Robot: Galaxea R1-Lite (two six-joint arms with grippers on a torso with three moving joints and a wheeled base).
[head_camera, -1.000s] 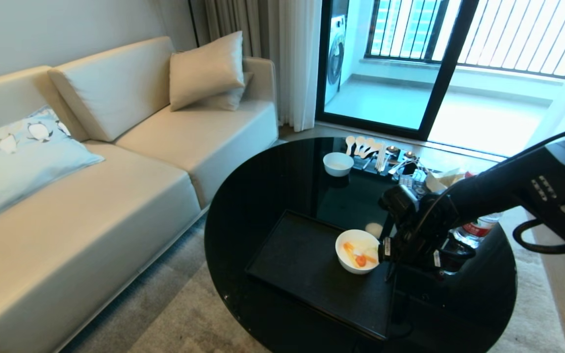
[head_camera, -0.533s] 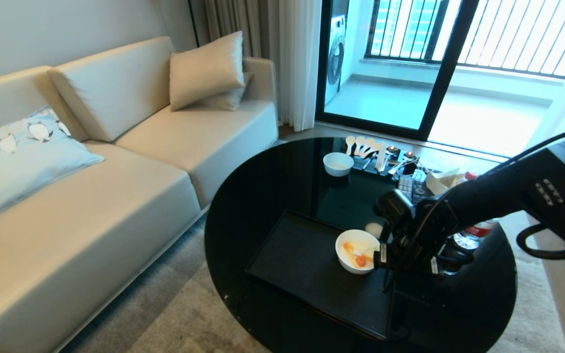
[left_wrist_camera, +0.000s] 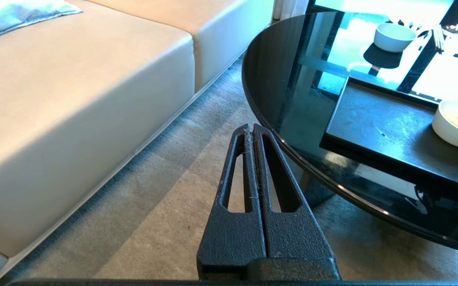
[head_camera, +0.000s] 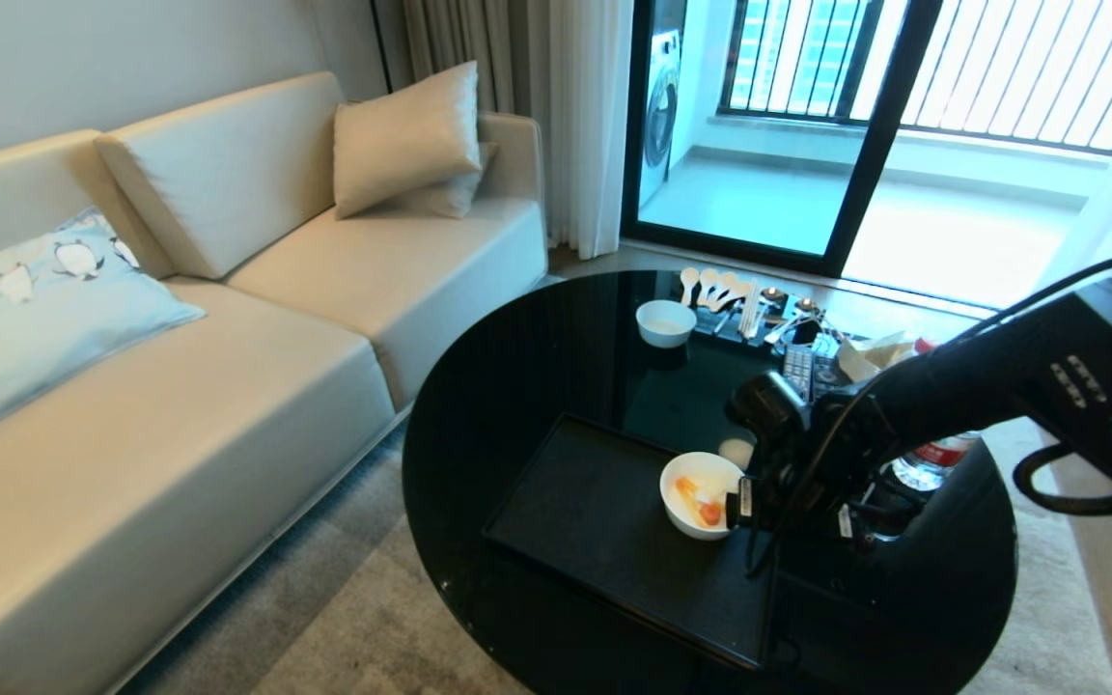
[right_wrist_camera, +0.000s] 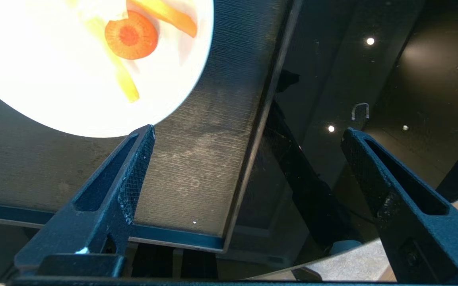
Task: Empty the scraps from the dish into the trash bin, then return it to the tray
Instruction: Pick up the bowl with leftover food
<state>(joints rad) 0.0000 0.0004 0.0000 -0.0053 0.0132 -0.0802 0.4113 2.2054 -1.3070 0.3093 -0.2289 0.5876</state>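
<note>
I should lower my right gripper about 3 cm before closing on the dish's rim [head_camera: 739, 470], because both fingers are still too high and would miss the rim now.
The dish [head_camera: 696, 483], a white deep bowl, stands on the right part of the black tray [head_camera: 585, 521]. It holds the scraps [head_camera: 699, 504], orange carrot slices and pale pieces. My right gripper [head_camera: 741, 506] is open and empty, hovering at the dish's right rim. In the right wrist view one fingertip is at the rim of the dish [right_wrist_camera: 54, 87], above the tray [right_wrist_camera: 197, 159], with the scraps [right_wrist_camera: 131, 35] beyond and the right gripper [right_wrist_camera: 249, 131] spread wide. My left gripper [left_wrist_camera: 250, 128] is shut and parked over the carpet beside the table. The trash bin is out of view.
The tray lies on a round black glass table [head_camera: 517, 376]. A smaller white bowl [head_camera: 665, 321], a cutlery holder with spoons [head_camera: 730, 292], a remote [head_camera: 797, 365], tissues [head_camera: 870, 355] and a water bottle [head_camera: 932, 454] stand at the back and right. A cream sofa [head_camera: 228, 338] is to the left.
My right arm has moved a little to the left, bringing the open gripper closer to the dish's right rim. The dish and tray have not moved.
</note>
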